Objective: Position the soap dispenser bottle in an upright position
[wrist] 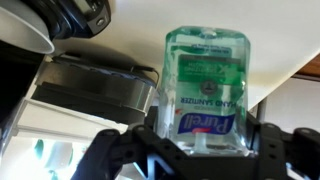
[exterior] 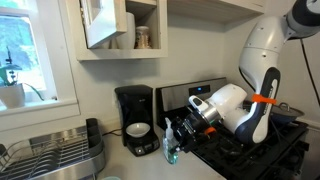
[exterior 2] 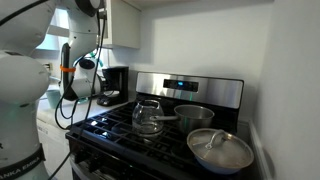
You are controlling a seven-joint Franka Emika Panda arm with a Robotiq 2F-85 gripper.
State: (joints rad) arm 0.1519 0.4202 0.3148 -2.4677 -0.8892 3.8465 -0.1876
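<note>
The bottle's base (exterior: 171, 161) (wrist: 208, 37) hangs above the white counter with a gap beneath, so I should bring the soap dispenser bottle down before my gripper releases it.
The soap dispenser bottle (wrist: 205, 80) is a translucent pale-green Purell bottle that fills the middle of the wrist view, with its label upside down in the picture. My gripper (wrist: 203, 150) is shut on it, one finger on each side. In an exterior view the bottle (exterior: 170, 152) is just left of the gripper (exterior: 175, 132), roughly upright, at the counter's edge between the coffee maker and the stove. I cannot tell whether its base touches the counter. Its pump top is visible in the exterior view.
The black coffee maker (exterior: 134, 110) stands just beside the bottle, against the wall. A dish rack (exterior: 50, 155) is by the window. The stove (exterior 2: 150, 130) carries a glass kettle (exterior 2: 148, 115), a pot (exterior 2: 195, 115) and a lidded pan (exterior 2: 220, 150). A cabinet (exterior: 120, 25) hangs overhead.
</note>
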